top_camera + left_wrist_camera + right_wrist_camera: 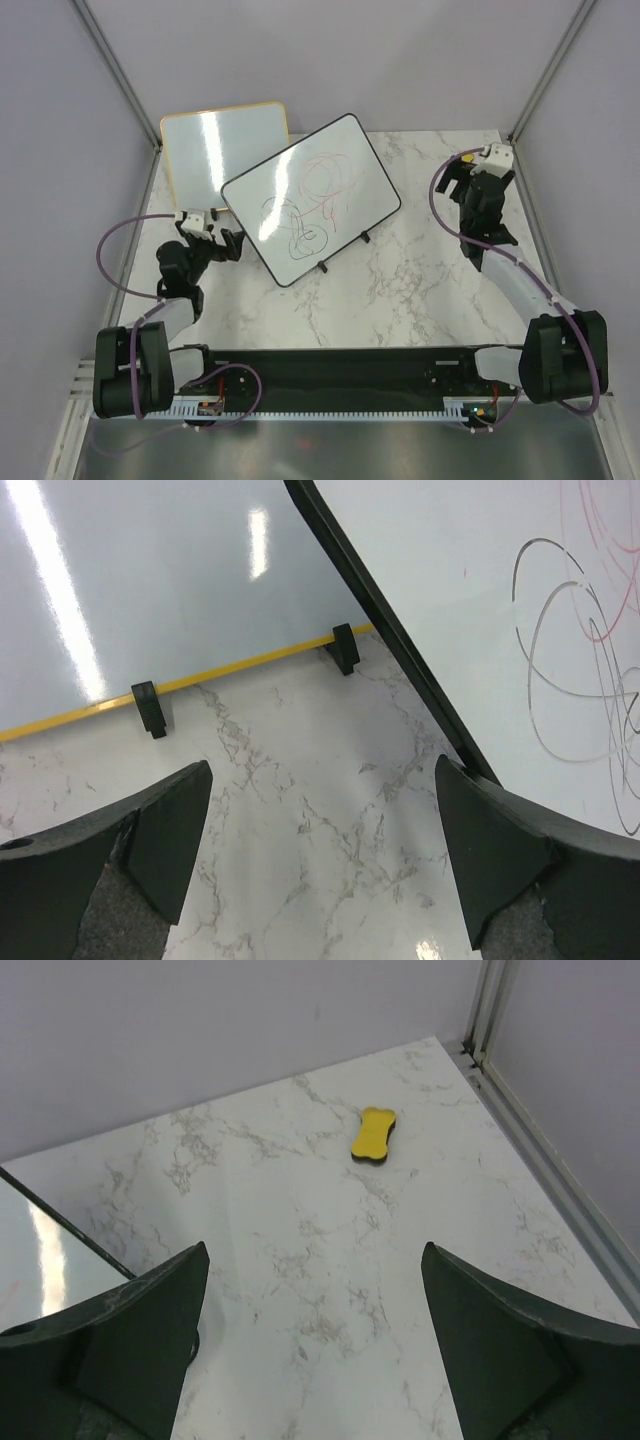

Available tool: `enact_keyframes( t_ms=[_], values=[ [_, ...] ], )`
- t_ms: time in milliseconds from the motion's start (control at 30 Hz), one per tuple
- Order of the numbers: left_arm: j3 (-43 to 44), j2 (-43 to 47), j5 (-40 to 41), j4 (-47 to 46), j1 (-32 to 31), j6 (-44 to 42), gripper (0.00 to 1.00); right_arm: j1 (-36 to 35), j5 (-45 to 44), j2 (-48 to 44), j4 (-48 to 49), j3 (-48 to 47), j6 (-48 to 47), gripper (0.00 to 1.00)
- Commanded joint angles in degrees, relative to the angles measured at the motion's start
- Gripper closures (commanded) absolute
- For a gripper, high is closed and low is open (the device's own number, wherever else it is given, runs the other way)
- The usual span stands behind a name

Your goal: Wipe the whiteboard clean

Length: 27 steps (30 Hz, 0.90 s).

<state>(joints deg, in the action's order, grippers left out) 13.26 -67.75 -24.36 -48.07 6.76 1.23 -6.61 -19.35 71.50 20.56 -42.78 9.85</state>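
My right gripper grabs the yellow eraser across its narrow sides next, which leaves the eraser's dark bottom free to erase the whiteboard (310, 200).
The whiteboard (310, 200), black-framed with red and dark scribbles, lies tilted at the table's middle. Its left edge and scribbles fill the right of the left wrist view (500, 600), and a corner shows in the right wrist view (40, 1260). A yellow bone-shaped eraser (373, 1135) lies on the marble near the back right corner, just visible from above (467, 157). My left gripper (212, 238) (325, 820) is open and empty beside the board's left edge. My right gripper (462, 177) (315, 1300) is open and empty, short of the eraser.
A smaller orange-framed whiteboard (222, 145) (150, 590) lies at the back left, partly under the black-framed one. Purple walls and a metal rail (540, 1130) bound the table at the back and right.
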Motion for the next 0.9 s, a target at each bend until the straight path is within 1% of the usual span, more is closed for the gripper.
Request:
enact_keyframes(
  t_ms=[0,33,67,100,133,167,200,233,267,300,333,367,400,433,467,533,600,733,867],
  values=[
    [4.66,2.09,-4.03,13.73,1.93,-0.62,0.01,0.54,-4.8,4.24,-17.46,-12.65,3.41,0.05],
    [7.37,2.27,-4.12,16.93,2.28,-0.79,0.01,0.9,-5.69,6.08,-19.83,-15.46,3.77,0.05],
    [8.7,2.7,-4.12,16.96,3.42,-0.8,0.01,1.77,-6.48,9.67,-24.29,-20.97,4.21,0.06],
    [11.07,2.97,-4.12,16.96,4.47,-0.8,0.01,2.21,-6.66,13.8,-27.99,-23.72,5.09,0.07],
    [12.22,3.41,-4.12,16.96,4.49,-0.8,0.01,2.83,-6.23,13.84,-28.03,-26.27,5.53,0.07],
    [13.28,3.93,-5.07,25.58,5.18,-1.14,0.01,3.35,-5.61,18.01,-30.55,-31.26,5.88,0.07],
    [14.59,4.02,-6.04,36.19,5.36,-2.97,0.01,4.58,-4.39,20.49,-31.53,-33.57,6.23,0.08],
    [17.65,3.85,-5.7,39.78,5.54,-4.12,0.01,4.94,-4.2,25.21,-33.46,-36.03,6.5,0.09],
    [19.25,3.24,-5.44,42.6,5.54,-4.57,0.02,5.72,-4.29,27.7,-34.61,-41.19,6.59,0.1],
    [21.87,2.97,-5.17,45.06,5.63,-5.53,0.02,6.08,-4.46,30.42,-35.92,-43.94,6.76,0.1],
    [22.94,2.97,-5.35,49.52,5.63,-5.98,0.02,6.35,-4.29,35.58,-38.46,-46.57,7.2,0.11],
    [23.65,2.8,-5.52,50.7,5.63,-6.42,0.02,6.35,-4.2,38.07,-39.53,-51.82,7.64,0.11],
    [24.79,2.88,-5.96,51.93,5.71,-6.86,0.02,8.0,-3.33,40.53,-40.5,-54.31,7.9,0.12],
    [25.5,2.71,-6.22,54.03,5.8,-7.12,0.02,8.37,-3.23,44.99,-41.9,-56.68,8.95,0.13],
    [26.29,2.45,-6.57,55.53,5.8,-7.38,0.02,8.98,-3.23,47.04,-42.52,-60.71,9.48,0.14],
    [28.84,0.52,-7.02,58.78,5.89,-7.91,0.02,9.68,-4.19,52.3,-43.67,-64.25,11.41,0.15],
    [30.33,-0.54,-7.72,59.58,5.98,-8.53,0.02,10.56,-4.55,55.13,-43.67,-68.3,12.73,0.16],
    [31.74,-2.38,-8.86,59.76,5.89,-9.06,0.02,11.53,-4.29,63.03,-43.85,-74.89,14.06,0.21],
    [32.45,-3.97,-9.13,59.76,5.89,-9.67,0.02,11.62,-0.34,68.49,-43.94,-80.96,13.8,0.26]
  ],
)
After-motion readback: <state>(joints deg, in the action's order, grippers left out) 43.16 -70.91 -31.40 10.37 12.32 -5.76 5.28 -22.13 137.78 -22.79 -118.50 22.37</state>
